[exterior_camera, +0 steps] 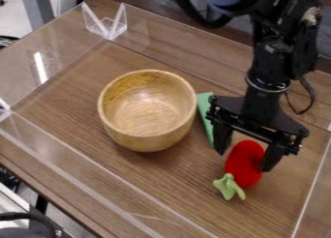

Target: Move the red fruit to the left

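The red fruit needs to move across the wooden table, so my gripper should grab it by its red body (pixel 245 162), clear of the light green cap (pixel 230 188).
The red fruit (pixel 243 167), a small toy strawberry with a light green cap (pixel 230 188) toward the front, lies on the wooden table at the lower right. My black gripper (pixel 249 151) points straight down right over it, open wide. One finger (pixel 219 141) stands to the fruit's left and the other (pixel 276 157) to its right, straddling the top of the fruit. I cannot tell whether the fingers touch it.
A wooden bowl (pixel 147 108) sits left of the gripper, with a green rectangular block (pixel 208 119) between the bowl and the gripper's left finger. Clear acrylic walls (pixel 104 24) ring the table; the right wall (pixel 311 193) is close to the fruit.
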Motion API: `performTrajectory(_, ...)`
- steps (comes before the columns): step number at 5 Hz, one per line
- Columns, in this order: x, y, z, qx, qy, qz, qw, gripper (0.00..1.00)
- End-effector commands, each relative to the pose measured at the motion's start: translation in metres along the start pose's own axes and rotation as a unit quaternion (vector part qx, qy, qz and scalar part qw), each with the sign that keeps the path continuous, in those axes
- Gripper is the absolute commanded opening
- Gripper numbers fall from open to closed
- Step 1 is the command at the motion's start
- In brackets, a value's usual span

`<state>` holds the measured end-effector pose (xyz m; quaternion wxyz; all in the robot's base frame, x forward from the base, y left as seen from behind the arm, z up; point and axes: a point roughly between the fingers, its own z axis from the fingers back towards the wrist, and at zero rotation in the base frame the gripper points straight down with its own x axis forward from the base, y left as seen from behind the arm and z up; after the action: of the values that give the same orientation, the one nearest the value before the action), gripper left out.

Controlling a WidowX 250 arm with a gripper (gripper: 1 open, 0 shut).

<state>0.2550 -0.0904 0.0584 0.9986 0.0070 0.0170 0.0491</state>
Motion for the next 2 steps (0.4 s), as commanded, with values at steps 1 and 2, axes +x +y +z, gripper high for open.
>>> performTrajectory(1, -0.0082, -0.0022, 0.0057, -0.004, -0.015, 0.013, 0.9998, 1.0)
performTrajectory(2, -0.0155, -0.0069, 0.0091, -0.009, -0.022, 0.029, 0.9993, 1.0)
